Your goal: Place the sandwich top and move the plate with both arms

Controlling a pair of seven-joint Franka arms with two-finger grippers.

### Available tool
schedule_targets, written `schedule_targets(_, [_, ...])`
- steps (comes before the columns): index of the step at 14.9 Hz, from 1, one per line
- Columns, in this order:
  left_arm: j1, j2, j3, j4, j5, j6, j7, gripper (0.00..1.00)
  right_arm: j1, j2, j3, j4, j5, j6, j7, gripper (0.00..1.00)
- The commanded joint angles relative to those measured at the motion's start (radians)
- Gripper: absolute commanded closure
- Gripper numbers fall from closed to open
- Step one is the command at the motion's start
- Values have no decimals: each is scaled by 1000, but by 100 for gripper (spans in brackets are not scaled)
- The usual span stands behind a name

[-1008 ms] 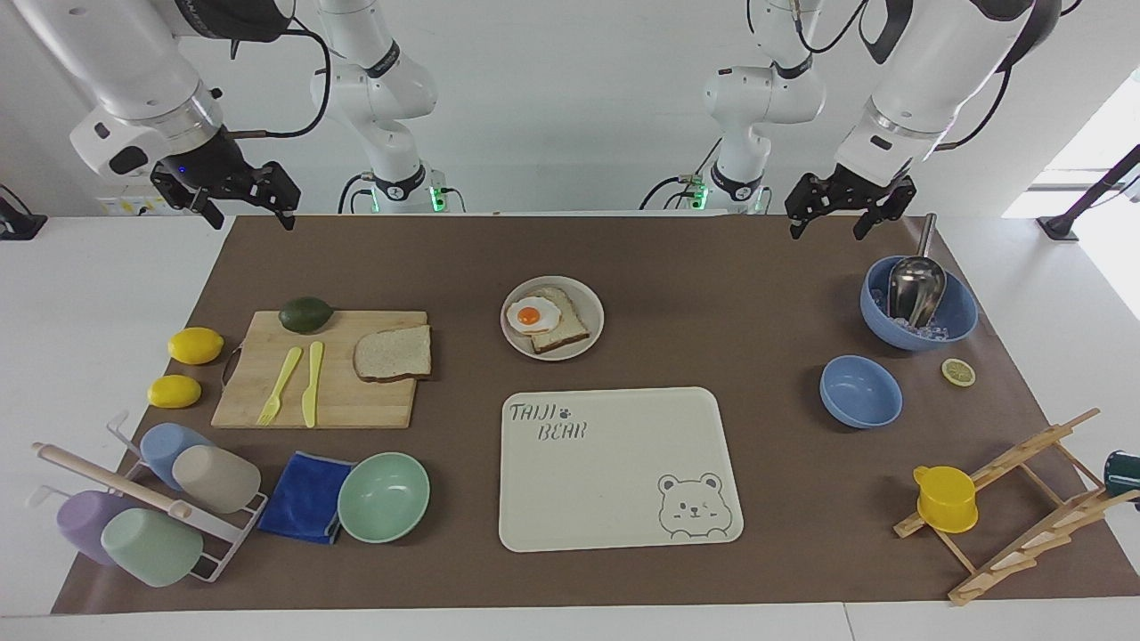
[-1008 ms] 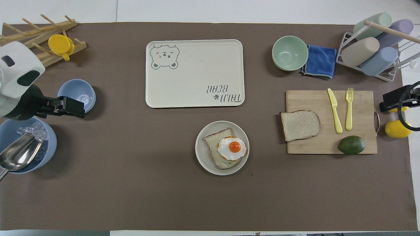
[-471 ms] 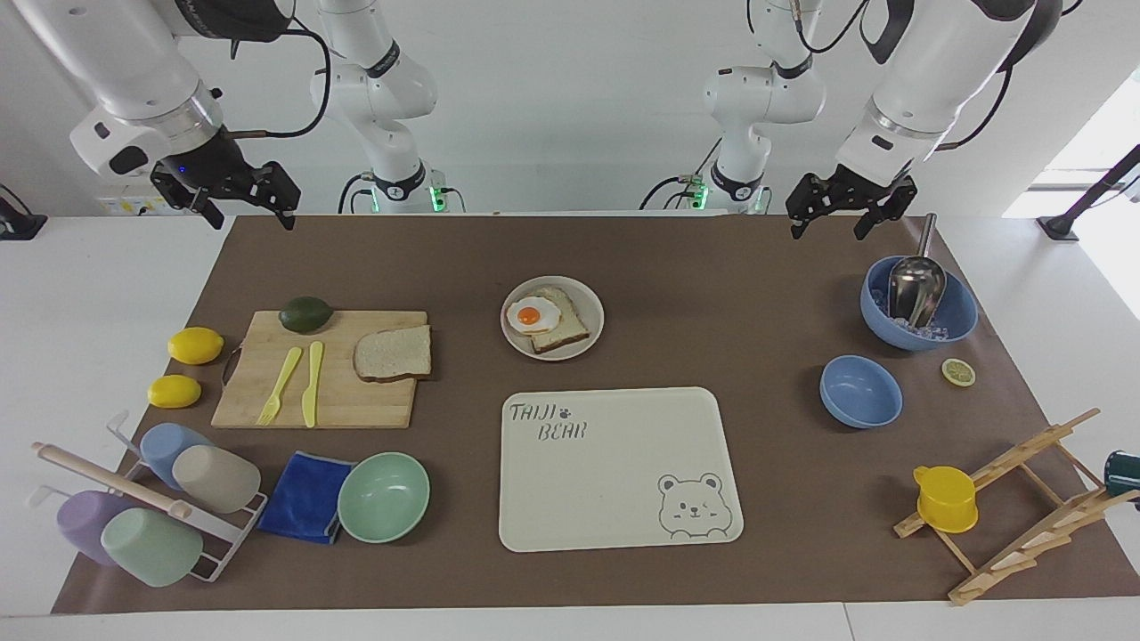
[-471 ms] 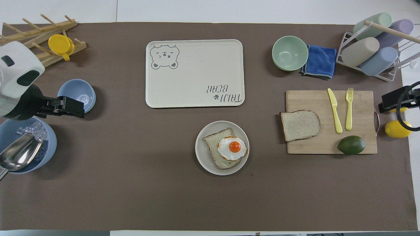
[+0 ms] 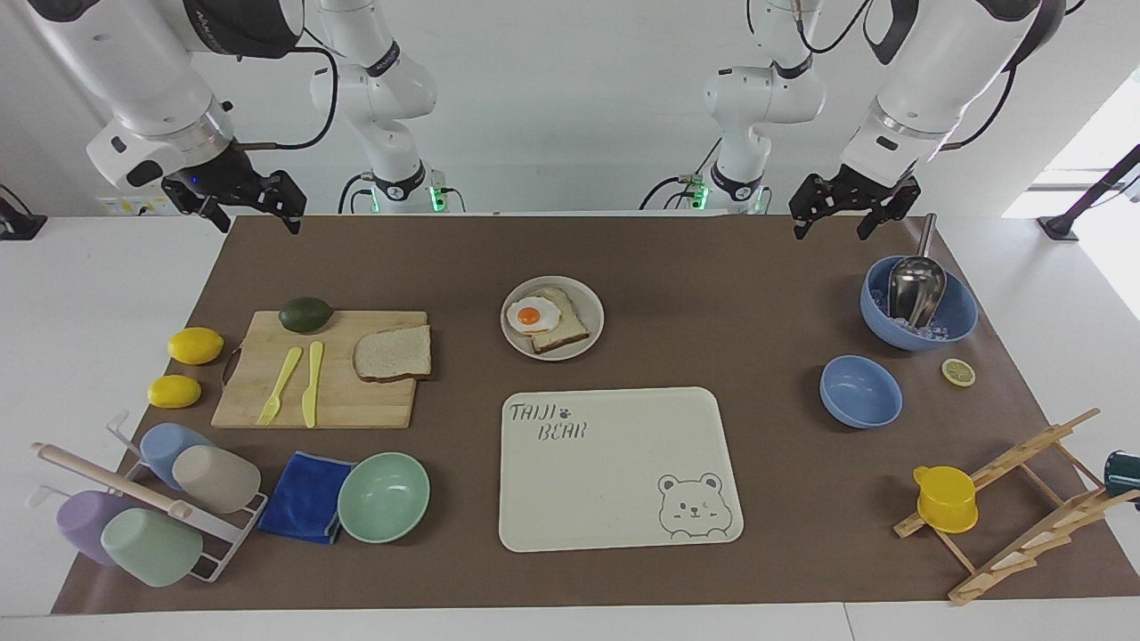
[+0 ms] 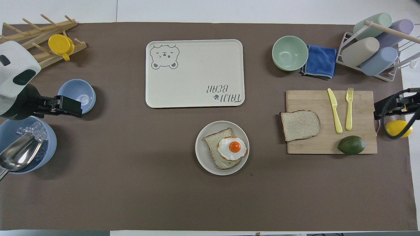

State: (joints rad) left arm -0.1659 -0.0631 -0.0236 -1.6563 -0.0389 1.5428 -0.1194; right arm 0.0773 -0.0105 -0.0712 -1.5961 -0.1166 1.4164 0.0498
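My right gripper should next place the sandwich top, grabbing it by its overhanging edge [image 6: 283, 126], because the cutting board [image 6: 305, 100] leaves room for my fingers underneath only there.
The sandwich top [image 5: 393, 352] lies flat on a wooden cutting board [image 5: 356, 401] toward the right arm's end; it also shows in the overhead view [image 6: 300, 125]. The small beige plate [image 5: 595, 312] sits mid-table and bears a toast slice with a fried egg [image 5: 534, 314]; its rim also shows from overhead [image 6: 201, 154]. My right gripper [image 5: 256, 217] is open and empty, raised over the board's outer end by the lemons [image 6: 377, 111]. My left gripper [image 5: 830, 227] is open and empty, raised over the mat beside the small blue bowl [image 6: 78, 109].
A cream bear-print tray [image 5: 614, 481] lies farther from the robots than the plate. On the board are an avocado [image 5: 305, 314], a yellow fork and a knife. A mint bowl [image 5: 384, 496], blue cloth and cup rack stand toward the right arm's end. Two blue bowls [image 5: 860, 392] and a wooden rack stand toward the left arm's end.
My right gripper has shifted slightly toward the cutting board. My left gripper has moved very little. The bread and plate have not moved.
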Motion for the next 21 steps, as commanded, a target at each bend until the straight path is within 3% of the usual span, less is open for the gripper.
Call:
schedule_targets(1, [8, 5, -6, 9, 11, 3, 6, 0, 151, -91, 25, -221, -107, 128, 198, 0])
schedule_targets(3, [8, 5, -7, 9, 11, 3, 6, 0, 240, -42, 27, -257, -190, 153, 318, 0])
schedule_targets(6, [5, 5, -7, 7, 11, 3, 7, 0, 268, 104, 27, -261, -267, 261, 349, 0])
schedule_targets(9, [5, 3, -7, 7, 11, 3, 7, 0, 275, 190, 28, -265, -281, 361, 355, 0])
schedule_targets(12, [6, 0, -7, 3, 11, 3, 7, 0, 413, 306, 30, -268, -339, 365, 482, 0])
schedule_targets(18, [5, -1, -7, 1, 10, 5, 6, 0, 424, 339, 30, -360, -400, 495, 502, 0])
schedule_targets(21, [8, -3, -7, -14, 10, 58, 3, 0, 418, 325, 30, -410, -505, 512, 502, 0])
